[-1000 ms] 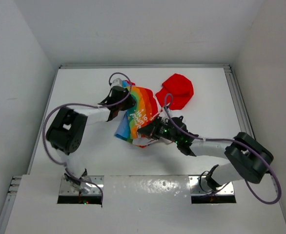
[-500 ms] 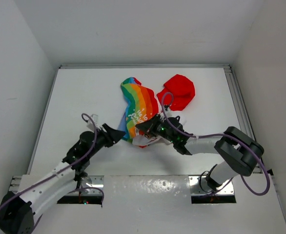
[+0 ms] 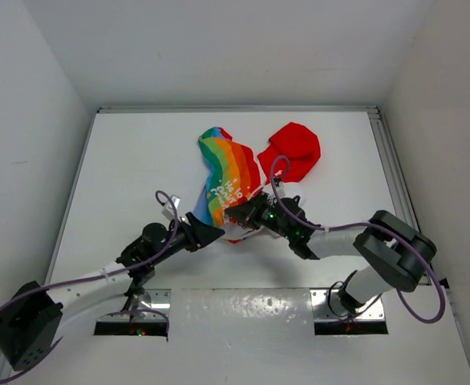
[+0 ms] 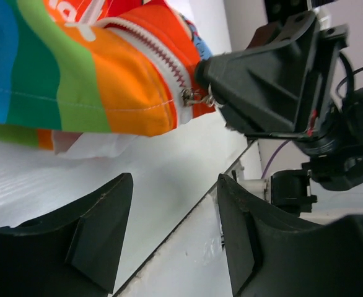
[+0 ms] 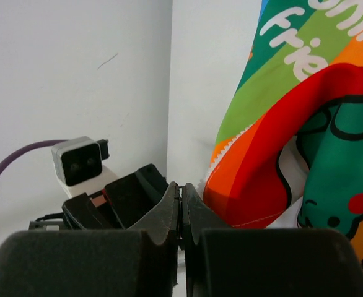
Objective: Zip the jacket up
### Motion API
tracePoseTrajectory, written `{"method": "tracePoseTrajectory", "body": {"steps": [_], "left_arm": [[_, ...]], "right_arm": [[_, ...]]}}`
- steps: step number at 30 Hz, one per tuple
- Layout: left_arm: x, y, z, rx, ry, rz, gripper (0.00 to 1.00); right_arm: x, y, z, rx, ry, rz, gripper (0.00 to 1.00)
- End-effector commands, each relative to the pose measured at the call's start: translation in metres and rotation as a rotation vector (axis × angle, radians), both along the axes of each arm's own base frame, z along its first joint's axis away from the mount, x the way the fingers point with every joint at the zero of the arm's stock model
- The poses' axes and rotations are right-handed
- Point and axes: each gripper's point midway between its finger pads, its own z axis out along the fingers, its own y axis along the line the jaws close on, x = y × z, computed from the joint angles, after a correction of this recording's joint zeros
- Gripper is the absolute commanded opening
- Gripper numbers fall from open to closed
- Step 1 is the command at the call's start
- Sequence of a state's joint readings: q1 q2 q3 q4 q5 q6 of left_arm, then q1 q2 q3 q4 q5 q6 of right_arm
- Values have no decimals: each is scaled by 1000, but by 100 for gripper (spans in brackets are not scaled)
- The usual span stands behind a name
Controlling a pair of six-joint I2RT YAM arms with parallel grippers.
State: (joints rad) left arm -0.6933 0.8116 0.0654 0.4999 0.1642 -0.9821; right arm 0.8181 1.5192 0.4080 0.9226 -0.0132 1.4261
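I will move my left gripper toward the orange hem before I close on it, because it lies beyond my open fingers and closing now would miss it.
The jacket lies crumpled mid-table, rainbow panel up and red hood to the far right. Its near hem shows in the left wrist view as orange fabric with a white zipper ending in a metal zipper pull. My right gripper is shut at that hem, its black fingertips pinching the pull. In the right wrist view the right gripper has its jaws pressed together beside the orange fabric. My left gripper is raised just left of the hem. In its own view the left gripper is open and holds nothing.
The white table is walled on the left, right and back. A raised metal rail runs along its right edge. The left wrist camera faces my right gripper at close range, and the two purple cables loop over the arms.
My left arm has swung from the jacket's far left side back to the near hem, and its jaws have spread wider. The right gripper has stayed shut at the hem.
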Motion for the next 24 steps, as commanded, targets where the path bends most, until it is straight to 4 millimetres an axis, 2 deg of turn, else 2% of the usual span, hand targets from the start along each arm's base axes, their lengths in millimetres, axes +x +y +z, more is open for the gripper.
{"method": "tracePoseTrajectory", "body": {"steps": [1, 3, 6, 11, 19, 21, 24], "left_arm": [[10, -10, 37, -115, -97, 13, 55], [14, -12, 28, -89, -64, 20, 56], [18, -14, 27, -80, -67, 30, 55], [28, -15, 35, -63, -105, 59, 55], [28, -22, 41, -92, -144, 48, 57], [31, -23, 38, -85, -135, 59, 54], [33, -23, 46, -110, -157, 71, 49]], "right_arm": [[-4, 2, 31, 116, -48, 14, 0], [-6, 2, 35, 135, -56, 22, 0], [-10, 4, 42, 167, -62, 46, 0], [-15, 5, 45, 192, -54, 67, 0], [-21, 5, 47, 245, -29, 88, 0], [-23, 7, 50, 267, -21, 100, 0], [-25, 8, 49, 284, -4, 115, 0]]}}
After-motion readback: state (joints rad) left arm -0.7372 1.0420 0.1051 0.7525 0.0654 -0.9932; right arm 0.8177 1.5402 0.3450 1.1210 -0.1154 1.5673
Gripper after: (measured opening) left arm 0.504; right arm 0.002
